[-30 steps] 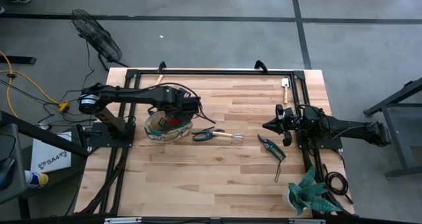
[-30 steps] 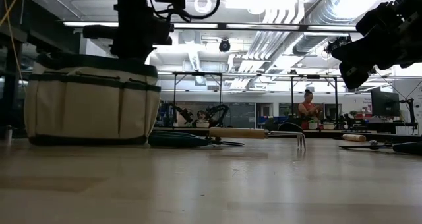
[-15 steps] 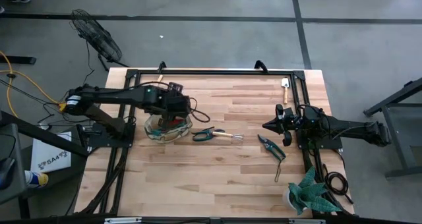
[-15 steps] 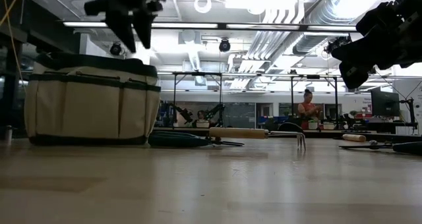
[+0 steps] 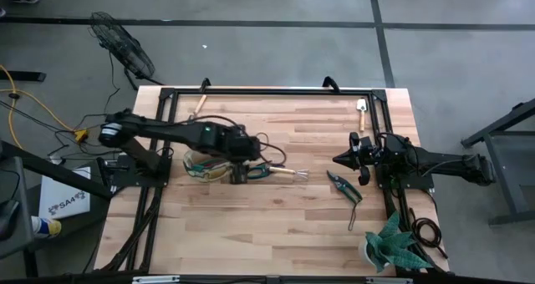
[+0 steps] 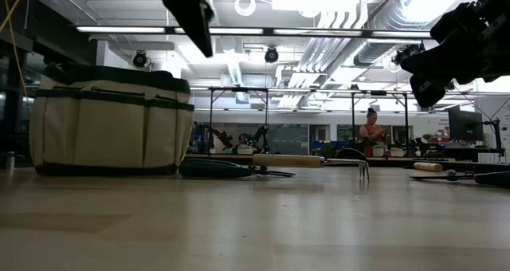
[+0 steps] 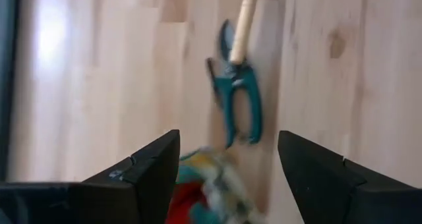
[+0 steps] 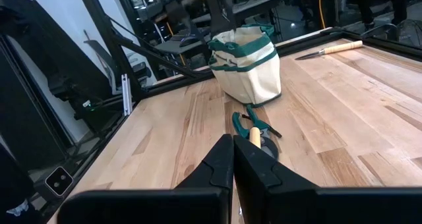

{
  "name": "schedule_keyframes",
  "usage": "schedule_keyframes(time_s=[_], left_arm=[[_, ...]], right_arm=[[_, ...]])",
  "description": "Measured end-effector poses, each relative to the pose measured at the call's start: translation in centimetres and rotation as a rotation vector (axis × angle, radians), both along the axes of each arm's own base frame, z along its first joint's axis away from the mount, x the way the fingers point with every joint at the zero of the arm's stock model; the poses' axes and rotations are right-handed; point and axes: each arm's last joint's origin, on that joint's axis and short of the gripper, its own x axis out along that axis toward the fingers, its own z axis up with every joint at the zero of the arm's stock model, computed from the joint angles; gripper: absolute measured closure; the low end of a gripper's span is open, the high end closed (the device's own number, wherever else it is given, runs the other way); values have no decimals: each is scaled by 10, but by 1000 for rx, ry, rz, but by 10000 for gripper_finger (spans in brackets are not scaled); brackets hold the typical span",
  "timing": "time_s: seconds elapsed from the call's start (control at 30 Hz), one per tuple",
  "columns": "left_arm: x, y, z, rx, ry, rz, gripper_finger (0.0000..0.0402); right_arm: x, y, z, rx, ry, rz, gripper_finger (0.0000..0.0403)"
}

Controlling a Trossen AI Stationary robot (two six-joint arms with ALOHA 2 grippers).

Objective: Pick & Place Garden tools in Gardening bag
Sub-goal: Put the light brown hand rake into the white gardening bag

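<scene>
I should next grab the rake by its wooden handle (image 5: 281, 170) with my left gripper. Then the rake can go into the gardening bag (image 5: 203, 164).
The beige gardening bag (image 5: 203, 164) with green trim stands on the table's left half (image 6: 111, 119), a red item (image 7: 188, 201) showing inside it. My left gripper (image 5: 245, 163) hovers open and empty above the bag's right rim (image 7: 227, 165). Past it the green-handled shears (image 7: 239, 105) lie flat on the table (image 5: 261, 169). A wooden-handled rake (image 5: 288, 173) lies right beside them. Dark pruners (image 5: 343, 186) lie farther right. My right gripper (image 5: 338, 159) hangs shut above the table's right half (image 8: 232, 165), holding nothing.
A wooden-handled trowel (image 5: 362, 109) lies at the far right corner and another tool (image 5: 201, 100) at the far left edge. A green spiky plant in a white pot (image 5: 393, 246) stands at the near right corner. Bare wood spans the near half.
My left gripper has risen out of the bag, fingers apart and empty, then gone toward the table's right edge, ending over the bag's right rim near the green shears. The bag has stayed in place.
</scene>
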Motion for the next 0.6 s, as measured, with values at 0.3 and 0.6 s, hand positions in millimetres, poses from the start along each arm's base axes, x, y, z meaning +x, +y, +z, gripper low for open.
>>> schedule_keyframes(time_s=[0.3,0.6], left_arm=[[46,-12,-36,-38,-79,-57,151],[83,-10,-72,-14,-147,-97,151]], right_arm=[[0,0,0,1,6,0,400],[1,0,-1,2,12,0,400]])
